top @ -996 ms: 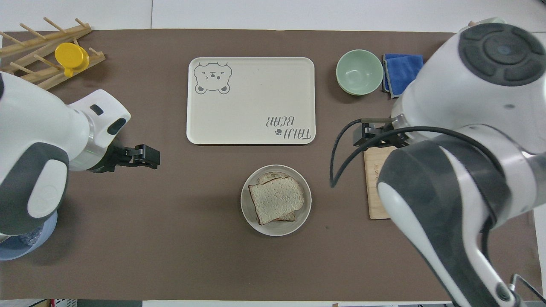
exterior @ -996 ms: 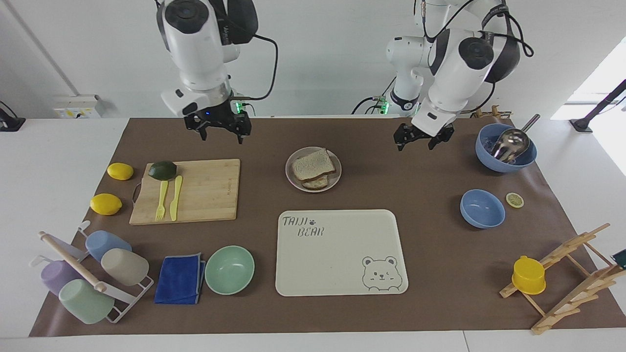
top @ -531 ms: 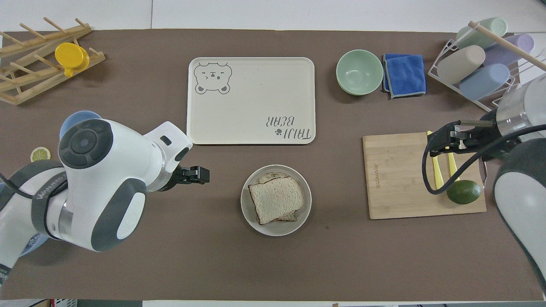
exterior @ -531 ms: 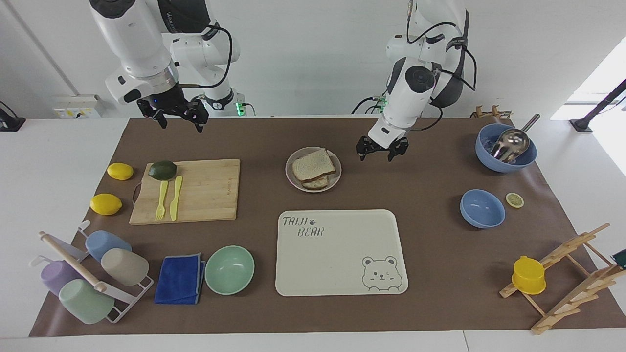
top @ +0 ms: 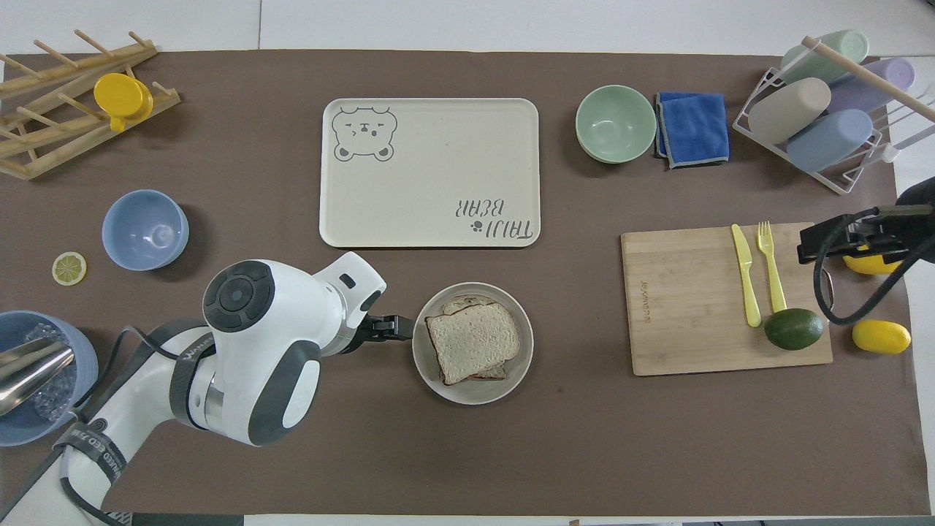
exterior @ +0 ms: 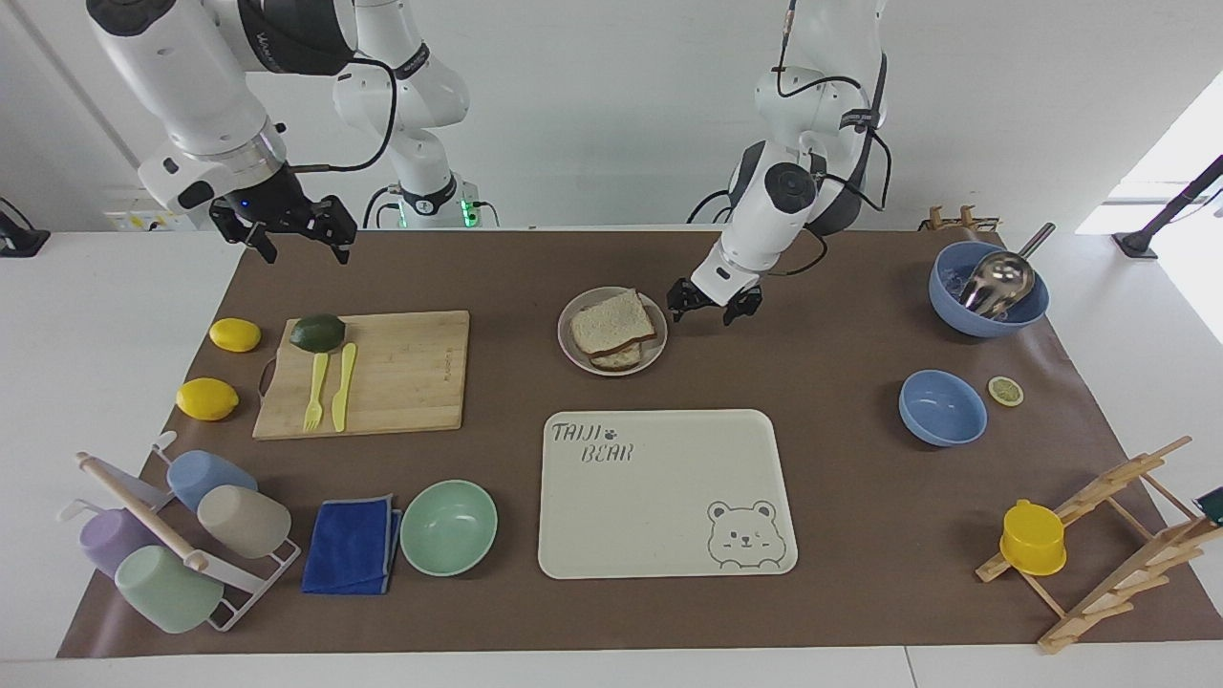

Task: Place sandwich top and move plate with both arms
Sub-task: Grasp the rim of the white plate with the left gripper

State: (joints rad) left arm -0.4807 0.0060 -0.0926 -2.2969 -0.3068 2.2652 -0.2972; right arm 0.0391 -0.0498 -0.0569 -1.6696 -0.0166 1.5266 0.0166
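My left gripper should next pinch the round plate (top: 467,394) by its thin rim (top: 416,336), beside the bread, because the plate is far wider than my open fingers.
The sandwich top (exterior: 611,321), a light brown bread slice, lies on another slice on the small round beige-grey plate (exterior: 565,336), in the middle of the brown mat near the robots. In the overhead view the slice (top: 473,342) covers most of the plate (top: 467,394). My left gripper (exterior: 707,306) is open and low, just beside the plate's rim toward the left arm's end; it also shows in the overhead view (top: 398,327). My right gripper (exterior: 291,239) is open, empty and raised over the mat's corner at the right arm's end, over the cutting board's end in the overhead view (top: 829,245).
A cream bear tray (exterior: 669,492) lies farther from the robots than the plate. A cutting board (exterior: 401,373) holds an avocado (exterior: 317,333), a fork and a knife; two lemons lie beside it. Also here are a mint bowl (exterior: 449,527), a blue cloth, a cup rack, two blue bowls and a wooden rack.
My left gripper has come down and across from the left arm's end to the plate's rim. My right arm has swung away from the middle toward its own end of the table.
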